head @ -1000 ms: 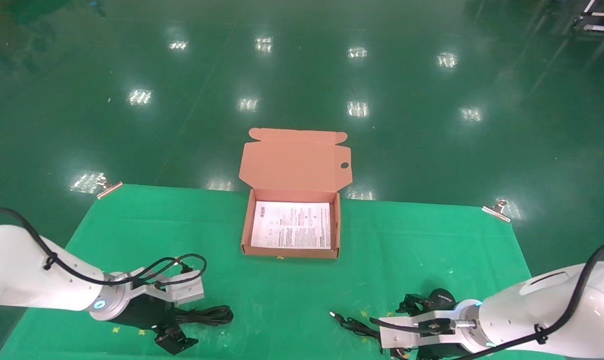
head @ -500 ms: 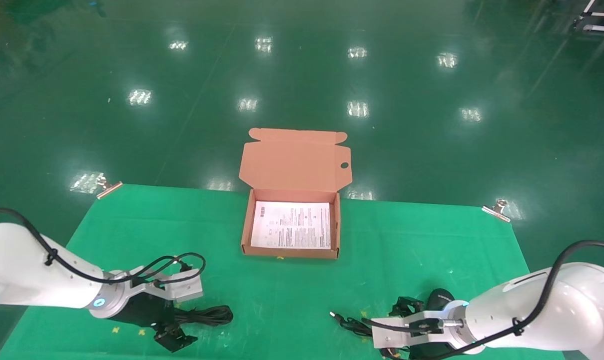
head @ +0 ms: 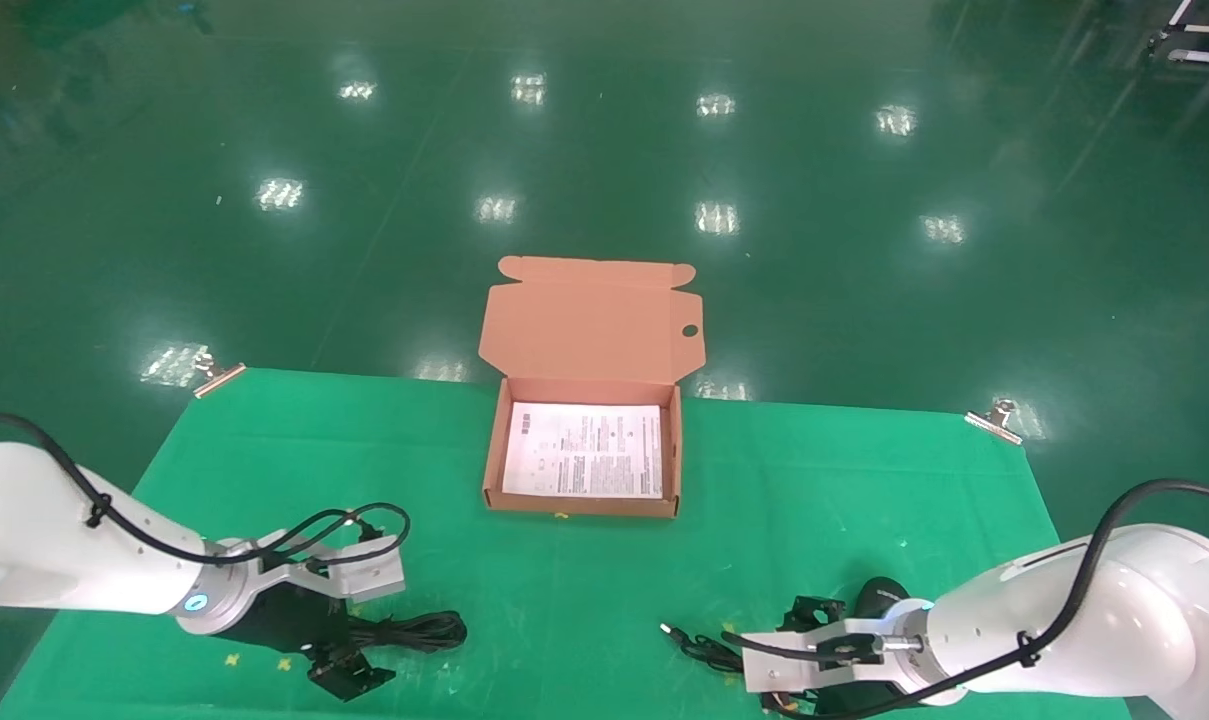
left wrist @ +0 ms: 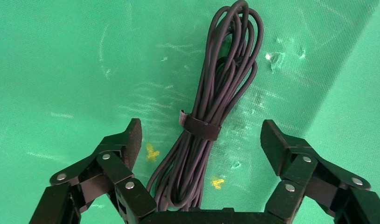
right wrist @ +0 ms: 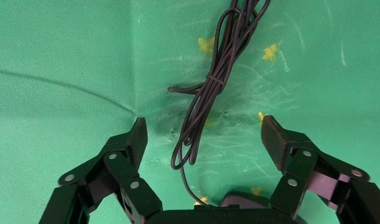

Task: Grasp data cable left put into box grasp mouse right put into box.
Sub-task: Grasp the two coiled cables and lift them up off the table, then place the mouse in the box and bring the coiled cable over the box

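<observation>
The data cable's slack loops are held together by its strap [left wrist: 202, 128], so my left gripper needs to grab the data cable there next.
The data cable [head: 419, 630] [left wrist: 211, 112], a black looped bundle with a strap, lies on the green mat at the front left. My left gripper [left wrist: 202, 130] [head: 349, 645] is open and low over it, with a finger on each side of the bundle's near end. The black mouse [head: 882, 596] [right wrist: 239, 200] sits at the front right, mostly under my right gripper's palm. That right gripper [right wrist: 202, 128] is open, and the mouse's thin cord [right wrist: 211, 84] runs out between its fingers. The orange-brown box [head: 676, 455] stands open at mid-table, a white printed sheet [head: 584, 450] on its bottom.
The green mat [head: 814, 480] covers the table, held by clips at the far left corner [head: 216, 375] and far right corner [head: 994, 420]. The box lid [head: 589, 320] stands up behind the box. The cord's USB plug [head: 667, 630] lies left of my right gripper.
My right arm has shifted a little left and down, covering more of the mouse. My left gripper has barely moved and stays open over the cable.
</observation>
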